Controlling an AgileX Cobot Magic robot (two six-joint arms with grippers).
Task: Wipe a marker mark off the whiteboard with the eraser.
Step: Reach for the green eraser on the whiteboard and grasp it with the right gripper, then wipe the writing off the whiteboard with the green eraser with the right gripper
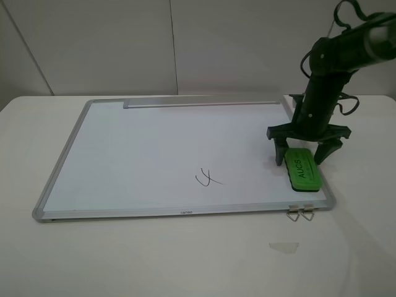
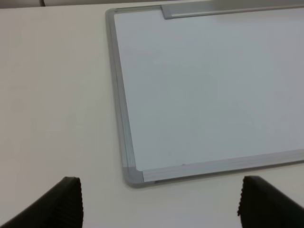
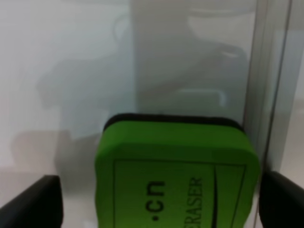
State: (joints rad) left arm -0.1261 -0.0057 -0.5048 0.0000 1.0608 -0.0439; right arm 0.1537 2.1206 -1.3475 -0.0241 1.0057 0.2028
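The right gripper's fingers are on both sides of the green eraser (image 1: 302, 168) above the whiteboard (image 1: 154, 148), so the right gripper should close on the eraser now.
The whiteboard (image 1: 154, 148) lies flat on the white table. A small black marker mark (image 1: 208, 179) sits near its front edge, right of centre. The green eraser (image 1: 302, 168) rests on the board's front right corner. My right gripper (image 1: 302, 153) hangs open just above the eraser's far end, one finger on each side and neither touching it. In the right wrist view the eraser (image 3: 178, 175) fills the space between the spread fingertips (image 3: 38, 202). My left gripper (image 2: 161, 209) is open and empty over the bare table, near a corner of the whiteboard (image 2: 213, 85).
A grey tray strip (image 1: 201, 103) runs along the board's far edge. Two metal clips (image 1: 300, 212) stick out at the front right corner. A small pale patch (image 1: 283, 247) lies on the table in front of them. The left arm is outside the high view.
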